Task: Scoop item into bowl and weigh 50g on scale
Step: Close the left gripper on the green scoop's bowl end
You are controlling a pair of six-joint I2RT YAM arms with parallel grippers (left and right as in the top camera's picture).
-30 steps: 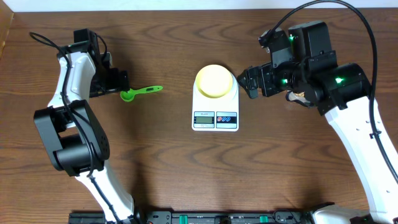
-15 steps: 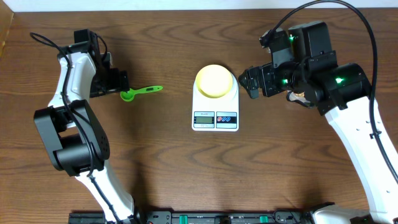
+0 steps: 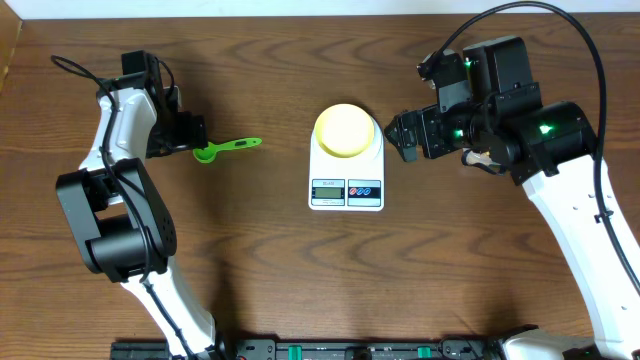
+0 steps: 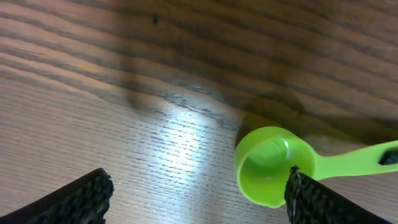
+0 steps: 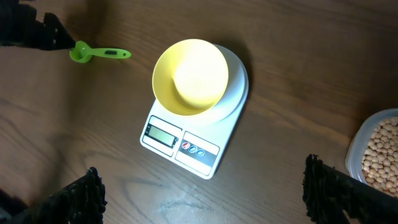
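My left gripper is above the cup's rim [image 3: 204, 154] [image 4: 240, 169], and its fingers cast separate shadows on the tabletop, so it will come down before it closes on the scoop.
The pale yellow bowl [image 3: 346, 129] sits empty on the white scale [image 3: 346, 188], also seen from the right wrist view as bowl [image 5: 190, 76] on scale [image 5: 205, 152]. Tan beans [image 5: 380, 155] fill a clear tub [image 5: 356, 144] at the right edge of the right wrist view; the right arm hides them overhead. A green scoop [image 3: 224, 148] lies on the table; its cup [image 4: 270, 163] sits by my left gripper's right finger. My left gripper [image 4: 198, 198] is open, low over the table beside the scoop. My right gripper [image 5: 202, 190] is open, high right of the scale.
The wooden table [image 3: 300, 270] carries only these things. The scoop also shows far left in the right wrist view [image 5: 98, 53]. The scale's display and red and blue buttons [image 3: 362, 187] face the front edge.
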